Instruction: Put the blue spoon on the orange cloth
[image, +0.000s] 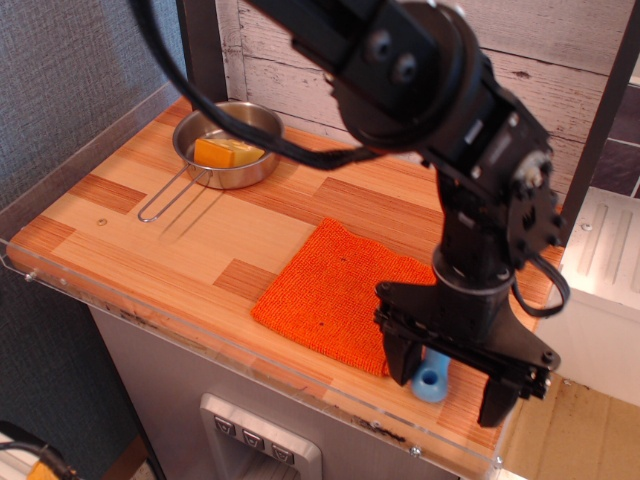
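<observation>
Next, my gripper grabs the spoon by its light-blue handle (433, 371) to put the blue spoon on the orange cloth (335, 292).
The blue spoon (433, 382) lies at the table's front right corner; only the end of its light-blue handle with the hole shows, the bowl is hidden behind my gripper. The orange cloth (335, 292) lies flat just left of it, partly covered at its right side by my arm. My gripper (450, 384) is open, low over the spoon, with one finger (403, 362) left of the handle end and the other finger (497, 400) to its right near the table's edge.
A steel pan (230, 140) with a wire handle stands at the back left and holds a yellow-orange block (226, 152). A clear plastic rim (250, 365) runs along the table's front edge. A white wooden wall stands behind.
</observation>
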